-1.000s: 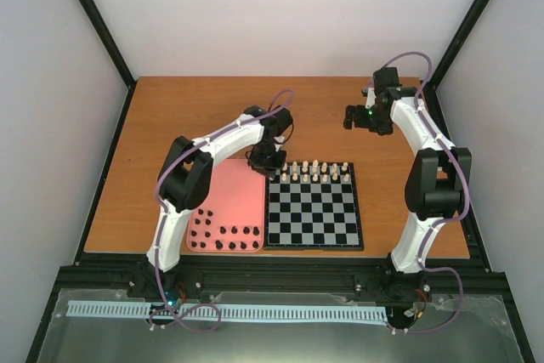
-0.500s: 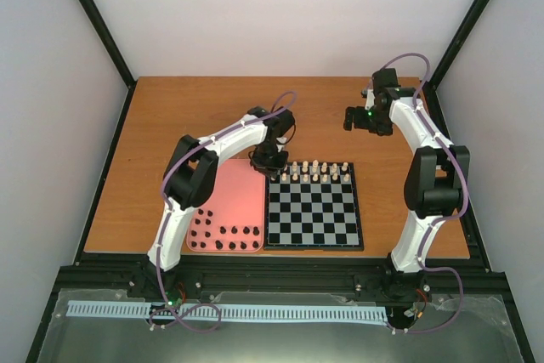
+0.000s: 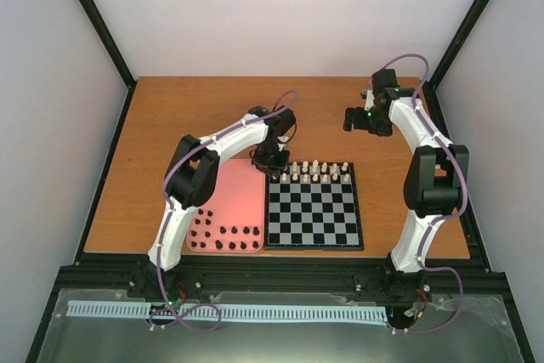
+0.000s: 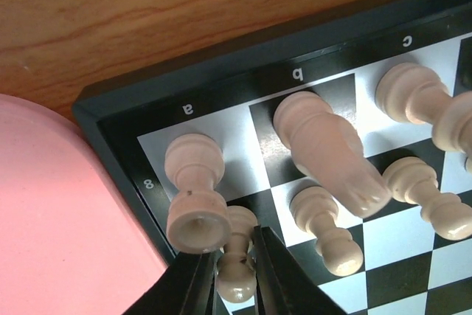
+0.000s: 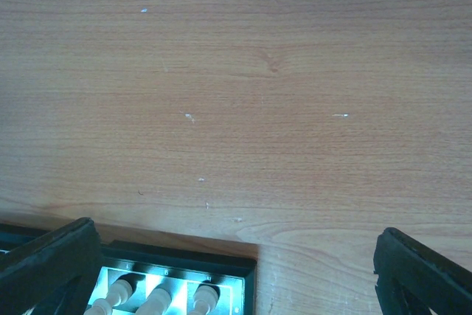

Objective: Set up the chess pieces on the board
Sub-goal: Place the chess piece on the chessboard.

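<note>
The cream pawn (image 4: 236,274) stands upright over the dark square beside the corner rook and would rest there, so it is time for my left gripper to open now.
The board (image 3: 312,214) lies right of centre, with cream chess pieces (image 3: 316,172) in its two far rows. Black chess pieces (image 3: 225,235) stand on the near end of a pink tray (image 3: 234,197). My left gripper (image 3: 270,159) is at the board's far left corner. In the left wrist view it (image 4: 232,250) is shut on a cream pawn (image 4: 236,274) that stands upright on the board (image 4: 221,86), just in front of the corner rook (image 4: 195,197). My right gripper (image 3: 350,118) hangs open over bare table behind the board, its fingers (image 5: 51,260) wide apart.
A tall cream piece (image 4: 324,153) and another pawn (image 4: 324,230) stand close to the right of the held pawn. The pink tray's edge (image 4: 59,219) butts against the board's left rim. The board's far right corner (image 5: 243,267) shows below my right gripper.
My left gripper has shifted slightly right and back to the board's far left corner. The right arm has not moved.
</note>
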Motion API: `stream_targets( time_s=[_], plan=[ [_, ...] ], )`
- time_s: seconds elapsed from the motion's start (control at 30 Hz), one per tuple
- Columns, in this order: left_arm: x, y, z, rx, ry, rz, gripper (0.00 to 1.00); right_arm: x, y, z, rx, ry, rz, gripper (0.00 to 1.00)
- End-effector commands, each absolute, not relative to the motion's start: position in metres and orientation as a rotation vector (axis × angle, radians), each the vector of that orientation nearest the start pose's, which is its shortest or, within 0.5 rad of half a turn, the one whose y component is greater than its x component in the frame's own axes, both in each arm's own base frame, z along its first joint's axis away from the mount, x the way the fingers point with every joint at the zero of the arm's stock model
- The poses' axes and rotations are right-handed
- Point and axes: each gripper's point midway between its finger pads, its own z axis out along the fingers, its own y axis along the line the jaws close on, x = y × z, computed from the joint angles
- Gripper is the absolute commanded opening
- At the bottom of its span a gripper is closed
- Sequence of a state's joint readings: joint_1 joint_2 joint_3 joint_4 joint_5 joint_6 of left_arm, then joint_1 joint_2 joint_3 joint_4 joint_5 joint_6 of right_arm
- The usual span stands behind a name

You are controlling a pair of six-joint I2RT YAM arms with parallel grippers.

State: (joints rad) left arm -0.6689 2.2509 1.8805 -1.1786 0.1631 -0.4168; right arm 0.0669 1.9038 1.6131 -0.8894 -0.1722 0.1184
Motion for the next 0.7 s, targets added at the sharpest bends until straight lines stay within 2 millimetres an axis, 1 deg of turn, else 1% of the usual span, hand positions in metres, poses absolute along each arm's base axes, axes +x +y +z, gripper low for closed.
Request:
stream_targets(
  time_s=[0.0,0.37,0.57,0.67],
  plan=[
    [0.3298,-0.2985,0.0547,0.452,3.146,-0.250,0.17,0.4519,0.0567,0.1266,0.017,2.750,0.278,1.00],
    [0.3218,-0.2937,0.0568,0.468,3.158,-0.249,0.18,0.4518,0.0571,0.1262,0.018,2.750,0.282,1.00],
    [0.3224,-0.2958,0.0587,0.467,3.152,-0.267,0.24,0.4524,0.0583,0.1277,0.015,2.744,0.291,1.00],
    [0.3237,-0.2973,0.0616,0.466,3.144,-0.277,0.29,0.4518,0.0587,0.1276,0.015,2.746,0.295,1.00]
  ],
)
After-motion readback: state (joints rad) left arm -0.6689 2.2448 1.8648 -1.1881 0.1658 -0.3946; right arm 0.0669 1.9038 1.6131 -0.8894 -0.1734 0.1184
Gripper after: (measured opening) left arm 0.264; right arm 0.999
